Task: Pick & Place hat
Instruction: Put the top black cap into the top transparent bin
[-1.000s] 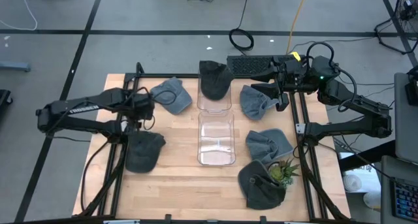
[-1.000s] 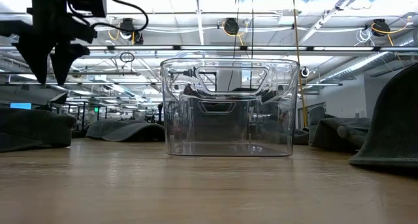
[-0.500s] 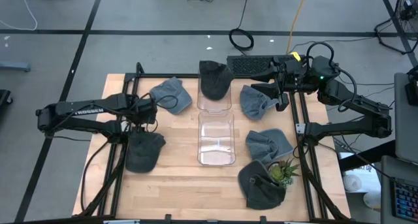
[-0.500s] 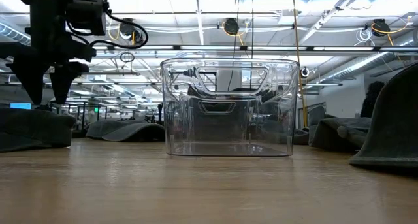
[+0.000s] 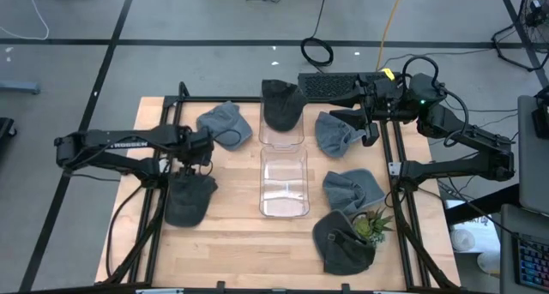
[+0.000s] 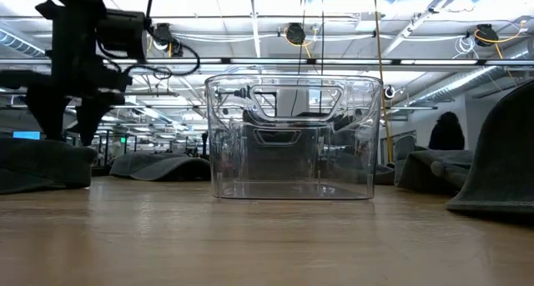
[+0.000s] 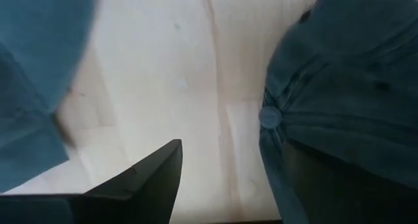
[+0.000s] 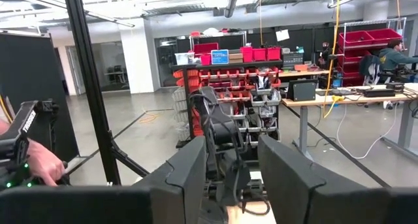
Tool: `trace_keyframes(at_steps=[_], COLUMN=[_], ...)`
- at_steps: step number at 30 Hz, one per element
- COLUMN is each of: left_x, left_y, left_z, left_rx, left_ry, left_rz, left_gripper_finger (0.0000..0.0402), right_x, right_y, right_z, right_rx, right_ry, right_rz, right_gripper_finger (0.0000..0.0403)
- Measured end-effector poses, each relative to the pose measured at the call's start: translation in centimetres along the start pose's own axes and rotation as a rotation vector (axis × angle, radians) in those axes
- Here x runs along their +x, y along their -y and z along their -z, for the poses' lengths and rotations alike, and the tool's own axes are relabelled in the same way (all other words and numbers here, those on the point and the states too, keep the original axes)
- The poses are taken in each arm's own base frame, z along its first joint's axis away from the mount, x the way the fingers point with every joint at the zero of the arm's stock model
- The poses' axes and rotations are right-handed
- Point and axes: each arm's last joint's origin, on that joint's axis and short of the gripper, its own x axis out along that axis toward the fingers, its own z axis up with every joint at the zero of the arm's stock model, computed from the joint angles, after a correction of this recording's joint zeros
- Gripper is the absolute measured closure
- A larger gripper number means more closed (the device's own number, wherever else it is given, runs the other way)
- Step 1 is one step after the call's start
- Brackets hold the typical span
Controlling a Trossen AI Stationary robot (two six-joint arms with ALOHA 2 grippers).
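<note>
The dark grey hat needs to go in the clear bin, so my left gripper needs to grab the hat's top by the top button (image 7: 268, 116).
A dark grey hat (image 5: 189, 198) lies flat on the wooden table at the near left, and its top button (image 7: 268, 116) shows in the left wrist view. My left gripper (image 5: 199, 159) points down, open, at this hat's far edge. One finger (image 7: 157, 178) stands over bare wood and the other (image 7: 339, 185) over the crown. A blue-grey hat (image 5: 221, 123) lies just beyond. A clear bin (image 5: 283, 183) stands mid-table. My right gripper (image 8: 232, 178) waits open, high at the far right, holding nothing. My left gripper comes at the dark hat from above with its fingers apart. One finger is over the crown (image 7: 307, 139) beside the top button. In the low view the hat (image 6: 42, 161) hides the fingertips, so I cannot tell whether they touch the cloth.
A second clear bin (image 5: 281, 129) stands behind the first with a dark hat (image 5: 281, 101) draped over its far rim. Two blue-grey hats (image 5: 336, 133) (image 5: 352, 189) and a dark hat (image 5: 343, 244) beside a small plant (image 5: 373, 225) lie on the right. A black frame (image 5: 163, 114) edges the table.
My left gripper has sunk toward the dark hat and moved slightly toward the table's right edge, its fingers spreading a little wider. The hats and bins lie as before.
</note>
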Motion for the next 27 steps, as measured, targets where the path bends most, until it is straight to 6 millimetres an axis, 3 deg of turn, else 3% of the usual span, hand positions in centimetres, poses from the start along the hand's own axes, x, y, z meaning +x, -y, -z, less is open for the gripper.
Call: trace_keyframes(at_steps=[27], left_x=[3.4], left_y=[0.8], left_z=[-1.7], left_rx=[0.11], left_ry=[-0.203], left_rz=[0.114], left_gripper_finger=[0.0124], right_x=[0.0], right_y=[0.0], right_z=[0.2], right_rx=[-0.054], right_ry=[-0.019], right_rz=[-0.002], right_gripper_finger=[0.0275])
